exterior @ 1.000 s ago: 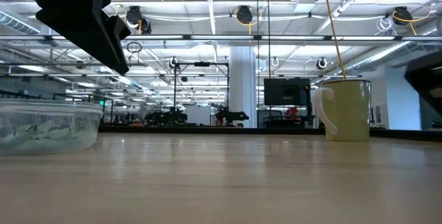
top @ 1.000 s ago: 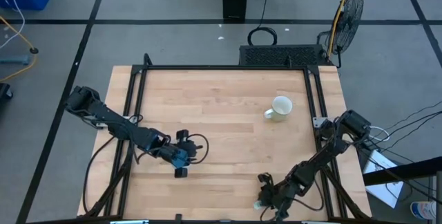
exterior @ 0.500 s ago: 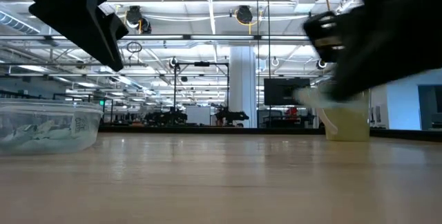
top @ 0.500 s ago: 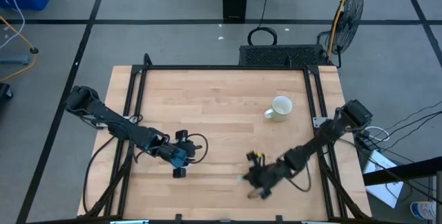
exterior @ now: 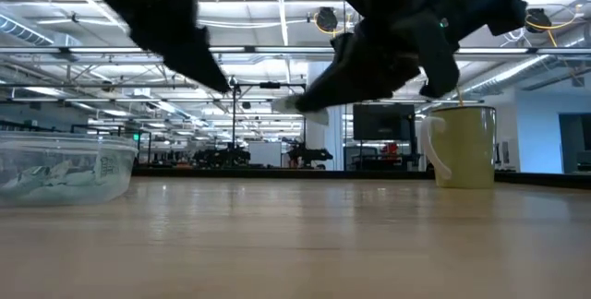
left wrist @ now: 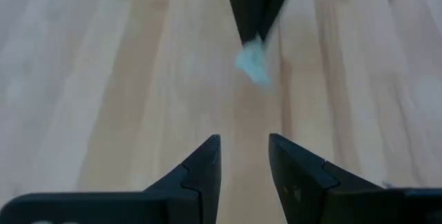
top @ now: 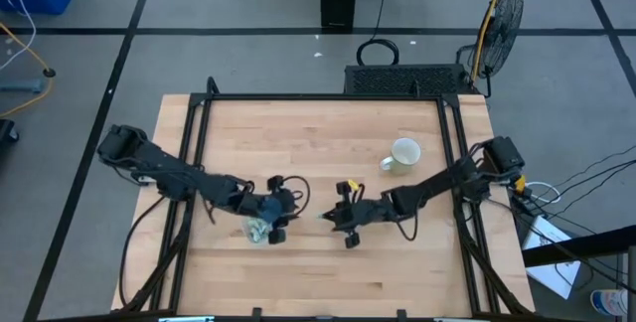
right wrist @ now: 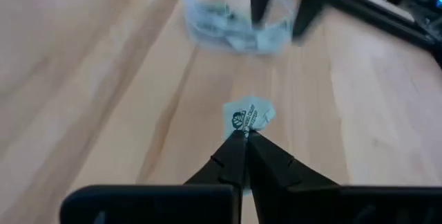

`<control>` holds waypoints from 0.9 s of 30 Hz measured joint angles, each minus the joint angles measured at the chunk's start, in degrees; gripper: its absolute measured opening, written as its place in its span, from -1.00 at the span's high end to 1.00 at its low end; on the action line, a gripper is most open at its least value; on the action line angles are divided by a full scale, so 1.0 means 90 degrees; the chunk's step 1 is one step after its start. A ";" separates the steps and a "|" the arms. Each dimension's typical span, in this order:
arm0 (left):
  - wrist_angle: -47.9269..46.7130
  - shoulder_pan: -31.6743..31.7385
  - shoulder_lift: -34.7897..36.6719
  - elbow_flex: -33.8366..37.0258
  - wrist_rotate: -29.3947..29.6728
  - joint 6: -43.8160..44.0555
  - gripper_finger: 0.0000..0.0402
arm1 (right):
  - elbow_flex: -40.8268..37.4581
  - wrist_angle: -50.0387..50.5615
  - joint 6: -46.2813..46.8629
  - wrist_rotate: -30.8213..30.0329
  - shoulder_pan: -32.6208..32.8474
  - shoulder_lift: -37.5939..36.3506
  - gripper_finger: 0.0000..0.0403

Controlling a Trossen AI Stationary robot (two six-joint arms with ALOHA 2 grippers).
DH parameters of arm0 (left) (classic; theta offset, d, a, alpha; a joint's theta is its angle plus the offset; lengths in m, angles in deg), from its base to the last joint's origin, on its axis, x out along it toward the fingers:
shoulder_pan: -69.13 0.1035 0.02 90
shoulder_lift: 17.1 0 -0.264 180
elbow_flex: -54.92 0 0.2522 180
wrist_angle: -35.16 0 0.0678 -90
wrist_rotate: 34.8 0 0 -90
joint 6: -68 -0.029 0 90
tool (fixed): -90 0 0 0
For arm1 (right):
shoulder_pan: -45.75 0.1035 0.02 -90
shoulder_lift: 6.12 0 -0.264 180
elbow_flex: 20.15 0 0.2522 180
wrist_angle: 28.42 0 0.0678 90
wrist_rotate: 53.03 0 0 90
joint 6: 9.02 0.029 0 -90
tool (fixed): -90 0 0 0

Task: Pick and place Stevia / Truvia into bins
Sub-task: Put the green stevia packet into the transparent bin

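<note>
My left gripper isn't ready to close on the Stevia packet (right wrist: 248, 115): only wood is between my fingers, so it needs to first move toward the packet's loose end.
One pale green and white Stevia packet (right wrist: 248, 115) is held in my right gripper (right wrist: 243, 140), which is shut on it above the table's middle (top: 333, 218). The packet also shows in the low view (exterior: 291, 103) and in the left wrist view (left wrist: 253, 62). The clear bin (top: 258, 231) stands on the table left of that gripper and holds several packets (right wrist: 231, 20). My left gripper (top: 279, 213) hovers open just beyond the bin's right side, touching nothing, its fingers (left wrist: 207, 165) apart over bare wood. My right gripper pinches the packet by one edge (right wrist: 242, 128) between its two fingertips, coming from the table's right and slanting down. The packet sticks out beyond the fingertips, lifted clear of the table (exterior: 291, 103).
A yellow-green mug with a white handle (top: 402, 153) stands on the right half of the table, behind my right arm. The black frame rails (top: 328, 97) run along the table's far and side edges. Bare wood (top: 328, 272) lies in front of both grippers.
My right gripper, shut on the packet, has swung from the table's near right corner up and leftward to the middle, close to the bin. My left gripper has shifted a little right and toward the far edge, uncovering the bin, which stayed in place.
</note>
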 joint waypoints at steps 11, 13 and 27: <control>0.1677 0.0532 -0.0985 -0.0010 -0.0750 -0.1181 0.37 | 0.0002 -0.0197 -0.0085 0.0228 -0.0215 -0.0003 0.97; 0.1821 0.0572 -0.1017 0.0000 -0.0801 -0.1182 0.37 | 0.0005 -0.0218 -0.0134 0.0228 -0.0223 -0.0003 0.97; 0.2109 0.0628 -0.1021 -0.0005 -0.1035 -0.1339 0.77 | 0.0000 -0.0483 -0.0571 0.0315 -0.0259 -0.0001 0.83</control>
